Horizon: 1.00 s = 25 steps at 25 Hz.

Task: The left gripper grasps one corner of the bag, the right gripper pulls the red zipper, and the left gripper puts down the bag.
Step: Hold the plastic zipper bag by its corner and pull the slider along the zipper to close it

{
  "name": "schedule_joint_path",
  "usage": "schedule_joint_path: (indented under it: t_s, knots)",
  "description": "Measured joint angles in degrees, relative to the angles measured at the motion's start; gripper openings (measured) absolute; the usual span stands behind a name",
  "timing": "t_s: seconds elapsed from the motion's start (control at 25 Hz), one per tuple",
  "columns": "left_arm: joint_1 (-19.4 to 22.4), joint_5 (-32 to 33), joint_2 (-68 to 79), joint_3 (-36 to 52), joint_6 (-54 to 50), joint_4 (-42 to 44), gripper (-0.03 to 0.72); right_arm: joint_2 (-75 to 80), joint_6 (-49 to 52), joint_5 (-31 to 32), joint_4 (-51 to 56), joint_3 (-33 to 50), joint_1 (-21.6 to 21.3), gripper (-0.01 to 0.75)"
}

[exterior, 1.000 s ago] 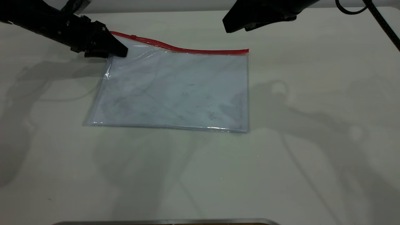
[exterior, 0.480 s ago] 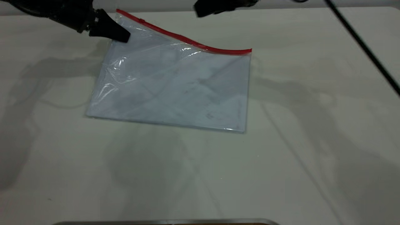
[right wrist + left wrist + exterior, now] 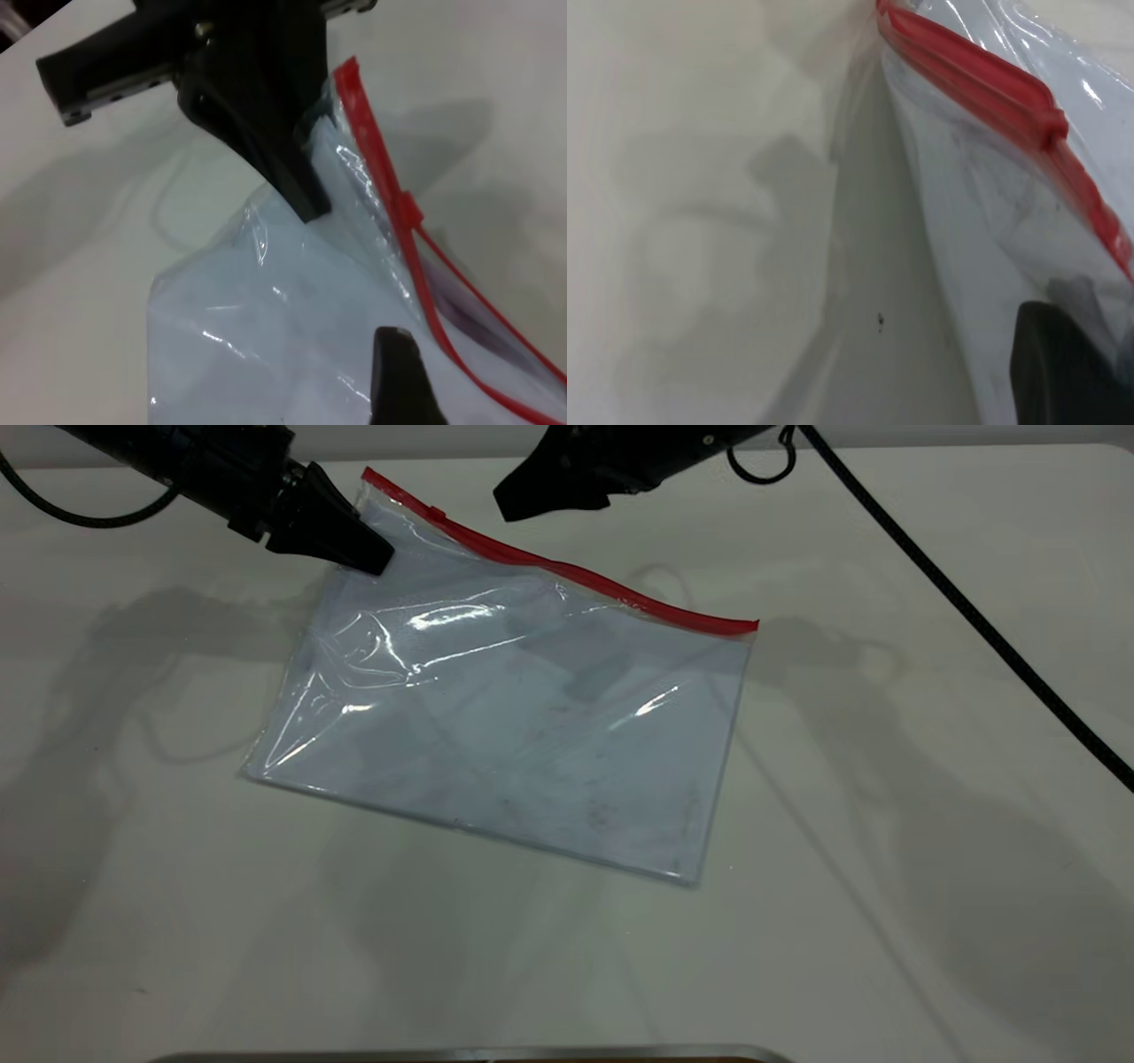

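My right gripper should next grab the zipper by its slider tab [image 3: 436,513]. Then it can pull the red zipper along the bag's edge [image 3: 617,591].
The bag [image 3: 532,726] is a clear bluish pouch on the white table. My left gripper [image 3: 372,558] is shut on its far left corner and holds that corner up, so the plastic slopes and wrinkles. The red zipper [image 3: 567,571] runs along the far edge, with its slider tab [image 3: 436,513] close to the held corner. My right gripper [image 3: 532,500] is open and hovers just behind the zipper, touching nothing. In the left wrist view the zipper [image 3: 983,75] and one finger [image 3: 1063,372] show. In the right wrist view the slider [image 3: 409,212] lies past one finger [image 3: 399,381].
A black cable [image 3: 974,611] trails from the right arm across the table's right side. A metal edge [image 3: 469,1054] runs along the near table border. The bag's near edge rests on the table [image 3: 886,912].
My left gripper has raised the bag's corner and carried it right, turning the bag so its right end slid nearer. My right gripper has moved left and down toward the zipper.
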Motion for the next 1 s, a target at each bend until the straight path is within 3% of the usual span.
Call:
schedule_joint_path:
  t_s: [0.48,1.0]
  knots:
    - [-6.3,0.0,-0.2,0.0,4.4,0.3,0.054,2.4,-2.1,-0.4,4.1,-0.1,0.9,0.483]
    - [-6.5,0.0,-0.2,0.0,4.4,0.0,0.054,2.9,-2.0,1.1,2.6,-0.1,0.9,0.402]
